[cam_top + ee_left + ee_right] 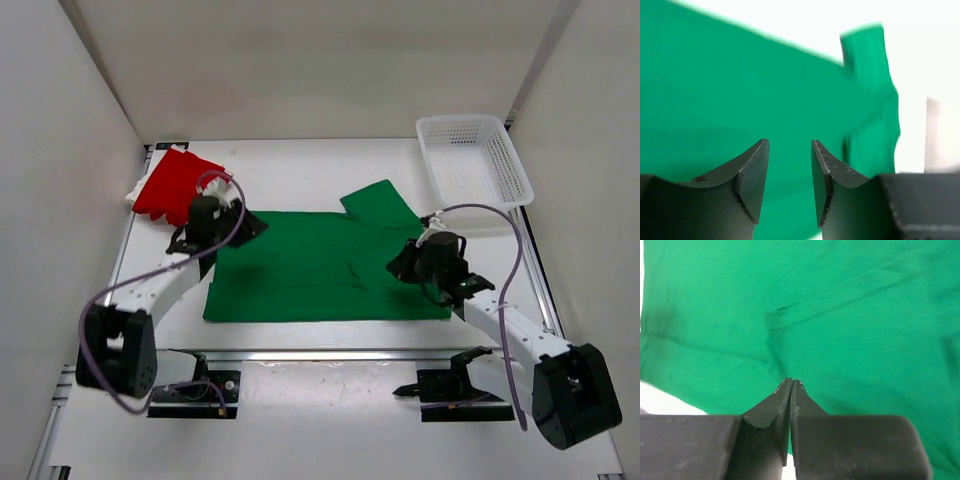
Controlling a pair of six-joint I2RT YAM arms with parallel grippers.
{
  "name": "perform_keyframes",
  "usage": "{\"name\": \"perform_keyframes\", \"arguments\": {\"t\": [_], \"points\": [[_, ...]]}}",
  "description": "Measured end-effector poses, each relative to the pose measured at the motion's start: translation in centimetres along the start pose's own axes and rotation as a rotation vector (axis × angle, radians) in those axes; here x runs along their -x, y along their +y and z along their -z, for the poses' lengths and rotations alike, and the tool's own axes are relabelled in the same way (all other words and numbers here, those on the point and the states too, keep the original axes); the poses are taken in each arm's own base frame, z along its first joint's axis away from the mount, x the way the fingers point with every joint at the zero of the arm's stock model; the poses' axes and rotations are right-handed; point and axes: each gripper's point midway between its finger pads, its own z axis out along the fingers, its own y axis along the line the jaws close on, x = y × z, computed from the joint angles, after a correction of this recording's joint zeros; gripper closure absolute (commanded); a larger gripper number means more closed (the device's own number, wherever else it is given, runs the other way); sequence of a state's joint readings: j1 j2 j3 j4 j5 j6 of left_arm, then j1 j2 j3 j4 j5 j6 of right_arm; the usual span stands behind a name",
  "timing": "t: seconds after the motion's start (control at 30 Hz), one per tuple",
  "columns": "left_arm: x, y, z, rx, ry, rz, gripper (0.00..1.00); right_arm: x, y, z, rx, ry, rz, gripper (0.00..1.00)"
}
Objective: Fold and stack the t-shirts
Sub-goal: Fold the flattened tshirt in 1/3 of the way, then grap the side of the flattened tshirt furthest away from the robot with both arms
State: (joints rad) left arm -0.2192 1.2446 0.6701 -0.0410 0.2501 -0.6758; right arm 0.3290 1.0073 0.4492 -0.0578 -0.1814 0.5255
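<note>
The green t-shirt's back edge needs to be folded forward. My left gripper will next grab the green t-shirt's back corner nearest the red t-shirt (175, 185) for that.
The green t-shirt (310, 265) lies spread flat in the middle of the table, one sleeve (378, 200) pointing to the back. It fills the left wrist view (740, 85) and the right wrist view (840, 305). The red t-shirt (175, 185) lies folded at the back left, with a bit of the cream-white t-shirt (133, 190) showing under its left edge. My left gripper (228, 230) is open and empty high above the green shirt's left part (790, 150). My right gripper (405, 265) is shut and empty over the shirt's right part (791, 382).
A white plastic mesh basket (470, 160) stands at the back right corner. White walls close in the table at the left, back and right. Two black arm mounts (450, 380) sit at the near edge.
</note>
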Motion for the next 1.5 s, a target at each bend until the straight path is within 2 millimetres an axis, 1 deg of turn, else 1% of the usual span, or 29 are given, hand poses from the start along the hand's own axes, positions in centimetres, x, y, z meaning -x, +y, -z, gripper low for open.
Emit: {"name": "perform_keyframes", "arguments": {"t": [0.03, 0.07, 0.13, 0.17, 0.23, 0.3, 0.37, 0.43, 0.5, 0.57, 0.7, 0.77, 0.87, 0.93, 1.0, 1.03, 1.07, 1.1, 1.13, 1.2, 1.23, 1.3, 1.37, 1.4, 1.47, 1.5], "points": [[2.0, -0.3, -0.8, 0.004, -0.041, 0.002, 0.49, 0.1, 0.8, -0.5, 0.029, -0.001, 0.017, 1.0], [3.6, 0.0, -1.6, 0.019, -0.073, 0.008, 0.49, -0.3, 1.4, -0.8, 0.052, 0.012, 0.03, 1.0], [6.5, 1.9, -3.5, 0.077, -0.12, 0.036, 0.51, -1.8, 2.3, -1.3, 0.085, 0.053, 0.056, 1.0], [7.5, 3.7, -4.4, 0.122, -0.129, 0.063, 0.5, -2.6, 2.6, -1.4, 0.1, 0.072, 0.068, 1.0], [8.7, 7.1, -6.0, 0.209, -0.132, 0.106, 0.51, -4.1, 3.0, -1.4, 0.126, 0.101, 0.083, 1.0], [9.8, 10.4, -7.7, 0.287, -0.131, 0.137, 0.51, -5.4, 2.8, -1.3, 0.139, 0.122, 0.084, 1.0], [10.2, 12.9, -8.9, 0.344, -0.113, 0.155, 0.51, -6.3, 2.2, -1.2, 0.138, 0.131, 0.075, 1.0], [10.2, 14.5, -9.5, 0.382, -0.102, 0.159, 0.51, -7.0, 1.5, -1.0, 0.133, 0.139, 0.065, 1.0], [10.1, 15.4, -9.8, 0.407, -0.092, 0.155, 0.51, -7.2, 1.0, -0.8, 0.127, 0.136, 0.054, 1.0], [10.2, 15.7, -10.0, 0.422, -0.089, 0.148, 0.5, -7.1, 0.7, -0.7, 0.128, 0.127, 0.044, 1.0], [11.1, 16.0, -11.1, 0.44, -0.088, 0.125, 0.53, -6.4, 0.4, -0.7, 0.127, 0.109, 0.036, 1.0], [11.1, 16.2, -11.6, 0.446, -0.078, 0.118, 0.53, -6.4, 0.4, -0.7, 0.128, 0.108, 0.037, 1.0], [11.3, 16.1, -11.9, 0.457, -0.068, 0.109, 0.55, -6.4, 0.5, -0.7, 0.133, 0.11, 0.037, 1.0], [11.5, 16.1, -12.1, 0.466, -0.055, 0.101, 0.58, -6.3, 0.6, -0.7, 0.136, 0.108, 0.04, 1.0], [11.6, 16.1, -12.5, 0.475, -0.042, 0.098, 0.65, -5.9, 0.8, -0.8, 0.139, 0.102, 0.042, 1.0], [11.7, 16.1, -12.6, 0.476, -0.038, 0.092, 0.71, -5.7, 0.9, -0.9, 0.14, 0.099, 0.042, 1.0], [11.6, 16.2, -12.7, 0.482, -0.032, 0.092, 0.77, -5.3, 1.1, -1.0, 0.143, 0.092, 0.043, 0.97], [11.5, 16.3, -12.7, 0.485, -0.029, 0.094, 0.79, -4.9, 1.2, -1.0, 0.145, 0.083, 0.042, 0.96], [11.4, 16.3, -12.7, 0.487, -0.025, 0.094, 0.84, -4.3, 1.4, -1.2, 0.145, 0.074, 0.042, 0.92], [11.4, 16.4, -12.6, 0.489, -0.022, 0.095, 0.92, -2.4, 1.7, -1.8, 0.136, 0.041, 0.041, 0.84], [11.4, 16.4, -12.6, 0.489, -0.022, 0.095, 0.94, -1.2, 1.8, -2.3, 0.124, 0.023, 0.049, 0.82], [11.4, 16.4, -12.6, 0.489, -0.022, 0.094, 1.0, 1.5, 1.8, -3.7, 0.089, -0.015, 0.071, 0.75], [11.5, 16.5, -12.5, 0.49, -0.025, 0.095, 1.0, 4.8, 1.7, -5.5, 0.048, -0.056, 0.095, 0.72], [11.4, 16.5, -12.5, 0.491, -0.026, 0.096, 1.0, 7.0, 1.5, -6.8, 0.022, -0.085, 0.104, 0.69], [11.3, 16.5, -12.3, 0.489, -0.028, 0.1, 1.0, 11.1, 0.5, -9.3, -0.037, -0.141, 0.112, 0.64], [11.2, 16.5, -12.1, 0.489, -0.029, 0.104, 1.0, 12.7, -0.2, -10.5, -0.065, -0.158, 0.115, 0.63]]}}
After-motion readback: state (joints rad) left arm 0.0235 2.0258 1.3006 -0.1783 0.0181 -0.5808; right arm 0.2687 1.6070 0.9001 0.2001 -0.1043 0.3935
